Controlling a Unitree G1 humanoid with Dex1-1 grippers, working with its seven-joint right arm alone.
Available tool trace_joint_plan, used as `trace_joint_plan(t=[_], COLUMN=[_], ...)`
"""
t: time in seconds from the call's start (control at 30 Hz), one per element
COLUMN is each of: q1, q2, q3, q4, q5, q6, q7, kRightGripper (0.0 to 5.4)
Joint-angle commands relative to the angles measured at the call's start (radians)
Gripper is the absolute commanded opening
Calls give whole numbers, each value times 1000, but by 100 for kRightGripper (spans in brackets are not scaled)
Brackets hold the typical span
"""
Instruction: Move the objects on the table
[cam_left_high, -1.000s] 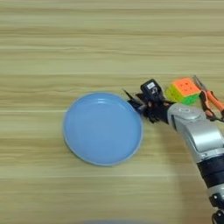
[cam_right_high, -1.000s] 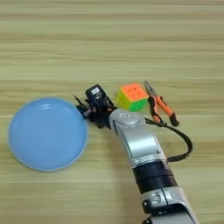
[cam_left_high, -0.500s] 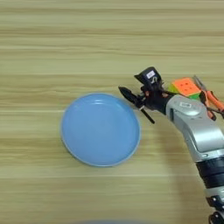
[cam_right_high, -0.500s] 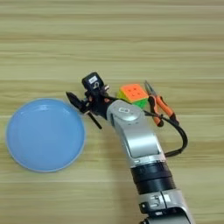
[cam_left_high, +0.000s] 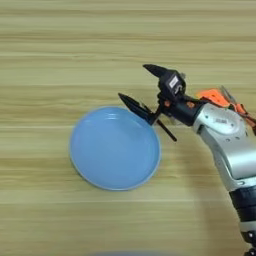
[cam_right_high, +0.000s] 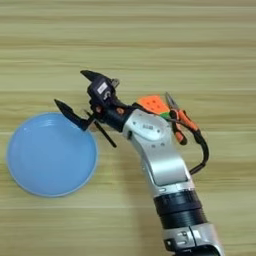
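Note:
Next, the right gripper pinches the plate by its thin raised rim (cam_left_high: 143, 119), since the plate spreads far wider than the open fingers.
A large round light-blue plate (cam_left_high: 114, 149) lies on the wooden table (cam_left_high: 60, 60). My right gripper (cam_left_high: 132, 81) is open wide at the plate's upper right rim. One black finger (cam_left_high: 156, 70) points up-left, and the other finger (cam_left_high: 134, 104) reaches over the rim. A thin black stick (cam_left_high: 166, 130) lies slanted just right of the plate, below the gripper's base. I cannot tell whether it touches the gripper. The pliers (cam_right_high: 181, 120) with orange-and-black handles lie to the right, partly behind my forearm (cam_right_high: 155, 150).
A colourful cube (cam_right_high: 152, 104) with orange and green faces sits between the gripper's base and the pliers. A black cable (cam_right_high: 202, 150) loops off the forearm on its right side. My silver arm comes in from the bottom right.
The gripper has risen and swung left from the plate's right edge, and its fingers have spread wide. The plate, the stick, the cube and the pliers stay about where they were.

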Motion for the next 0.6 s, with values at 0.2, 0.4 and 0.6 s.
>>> trace_joint_plan(t=[0.2,0.4,0.6], q1=[-19,7,38], q2=[-49,-61,-108], q3=[37,69,117], q4=[-54,-64,-74], q5=[4,0,-21], q6=[-90,-112,-126], q7=[74,117,189], kRightGripper=[534,534,534])
